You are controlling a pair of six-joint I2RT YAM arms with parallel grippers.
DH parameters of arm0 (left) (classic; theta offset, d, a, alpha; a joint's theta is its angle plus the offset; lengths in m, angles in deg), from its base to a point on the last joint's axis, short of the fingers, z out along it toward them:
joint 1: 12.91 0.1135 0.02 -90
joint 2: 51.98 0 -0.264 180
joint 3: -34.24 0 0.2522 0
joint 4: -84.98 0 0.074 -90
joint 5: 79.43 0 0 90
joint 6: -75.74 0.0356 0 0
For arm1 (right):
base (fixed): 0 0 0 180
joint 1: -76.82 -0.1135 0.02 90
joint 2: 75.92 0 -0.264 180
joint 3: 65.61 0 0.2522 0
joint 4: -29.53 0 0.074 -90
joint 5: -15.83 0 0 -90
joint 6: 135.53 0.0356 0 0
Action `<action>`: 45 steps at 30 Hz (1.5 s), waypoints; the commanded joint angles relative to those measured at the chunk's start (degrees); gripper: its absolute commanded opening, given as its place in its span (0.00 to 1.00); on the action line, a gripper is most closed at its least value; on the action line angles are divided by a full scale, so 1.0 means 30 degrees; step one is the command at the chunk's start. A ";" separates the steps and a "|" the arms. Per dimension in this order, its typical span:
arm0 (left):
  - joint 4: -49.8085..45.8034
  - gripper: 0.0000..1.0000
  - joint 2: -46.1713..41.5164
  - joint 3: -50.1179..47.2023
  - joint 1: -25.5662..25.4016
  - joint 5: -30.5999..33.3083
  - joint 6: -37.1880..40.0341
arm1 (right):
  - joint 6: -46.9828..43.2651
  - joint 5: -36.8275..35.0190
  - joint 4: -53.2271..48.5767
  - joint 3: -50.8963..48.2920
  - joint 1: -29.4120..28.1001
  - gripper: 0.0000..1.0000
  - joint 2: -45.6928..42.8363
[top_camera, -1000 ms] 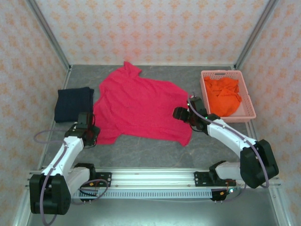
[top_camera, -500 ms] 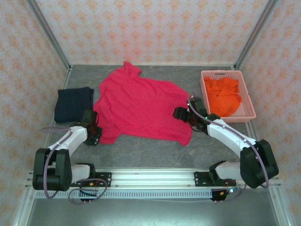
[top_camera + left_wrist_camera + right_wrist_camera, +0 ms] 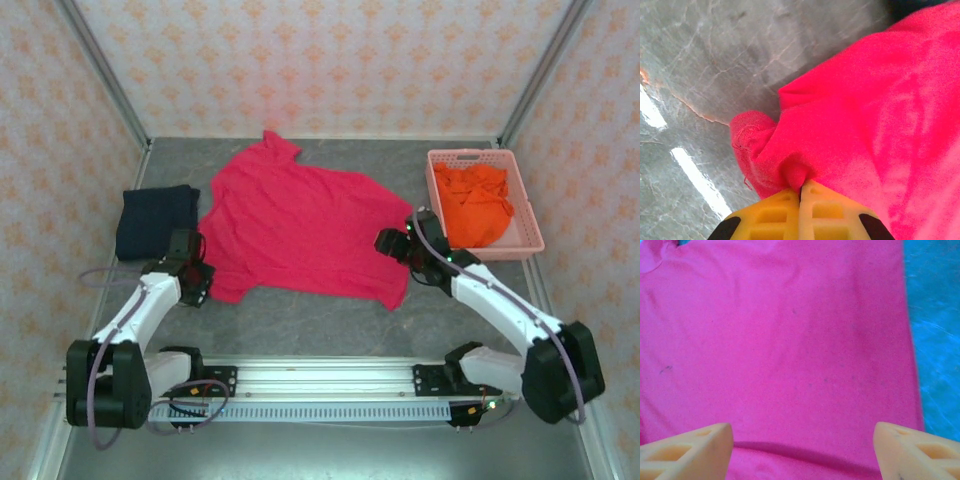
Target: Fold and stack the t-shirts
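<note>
I should next grab the near hem corner of the crimson-pink t-shirt on the basket side with my right gripper. Then I can fold the t-shirt's near edge over evenly.
The crimson-pink t-shirt (image 3: 300,225) lies spread across the middle of the table. My left gripper (image 3: 200,275) is shut on the crimson-pink t-shirt (image 3: 865,105) at its near-left corner, a small pinch of cloth bunched at the yellow fingers (image 3: 775,212). My right gripper (image 3: 385,242) hovers over the shirt's right edge, wide open, the crimson-pink t-shirt (image 3: 790,340) flat under it and nothing between the fingertips (image 3: 700,447). The dark navy t-shirt (image 3: 157,220) lies folded at the left. The bright orange t-shirt (image 3: 478,203) sits crumpled in the basket.
The pale pink lattice basket (image 3: 530,240) stands at the right, close to the right arm. Patterned walls close the table on three sides. Bare grey table (image 3: 320,315) runs along the front, between the shirt and the arm bases.
The left gripper has closed at the shirt's near-left corner while that arm shifted. The right gripper has edged slightly right and nearer along the shirt's right edge.
</note>
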 commanded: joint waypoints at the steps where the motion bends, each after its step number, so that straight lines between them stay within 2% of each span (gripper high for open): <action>1: -0.1954 0.00 -0.0936 0.0693 -0.0067 0.0657 0.0353 | 0.1374 -0.2047 -0.4374 -0.0322 0.0016 0.75 -0.1525; 6: -0.2328 0.00 -0.1622 0.0598 -0.0066 0.0792 0.0319 | 0.1512 -0.1382 -0.7609 -0.0978 -0.0051 0.74 -0.2912; 10: -0.2305 0.00 -0.1440 0.0392 -0.0066 0.0933 0.0343 | 0.2141 -0.0600 -0.8095 -0.1553 -0.1617 0.70 -0.2675; 16: -0.1657 0.00 -0.1089 -0.0533 -0.0066 0.0910 0.0265 | 0.3223 0.0256 -0.5240 -0.2597 -0.3453 0.55 -0.0423; 22: -0.1626 0.00 -0.0912 -0.0566 -0.0066 0.0968 0.0503 | 0.4276 0.1282 -0.2177 -0.2594 -0.4067 0.42 0.2204; 26: -0.1645 0.00 -0.0911 -0.0563 -0.0066 0.0938 0.0562 | 0.4654 0.0897 -0.2020 -0.2735 -0.4142 0.37 0.2647; 30: -0.1591 0.00 -0.0940 -0.0625 -0.0068 0.0939 0.0599 | 0.4535 0.0526 -0.2248 -0.3129 -0.4142 0.36 0.3141; 32: -0.1503 0.00 -0.0940 -0.0683 -0.0066 0.0854 0.0646 | 0.4542 0.0428 -0.2378 -0.3098 -0.4142 0.27 0.3307; 35: -0.1567 0.00 -0.1025 -0.0662 -0.0066 0.0923 0.0734 | 0.4492 0.0142 -0.3351 -0.2708 -0.4142 0.01 0.2552; 41: -0.2678 0.00 -0.1693 0.0237 -0.0066 0.2381 0.1245 | 0.3967 -0.1273 -0.6155 -0.1939 -0.3615 0.00 -0.1434; 45: -0.3344 0.00 -0.2138 0.1550 -0.0067 0.2843 0.2019 | 0.3326 -0.2107 -0.7311 -0.1273 -0.2813 0.00 -0.2737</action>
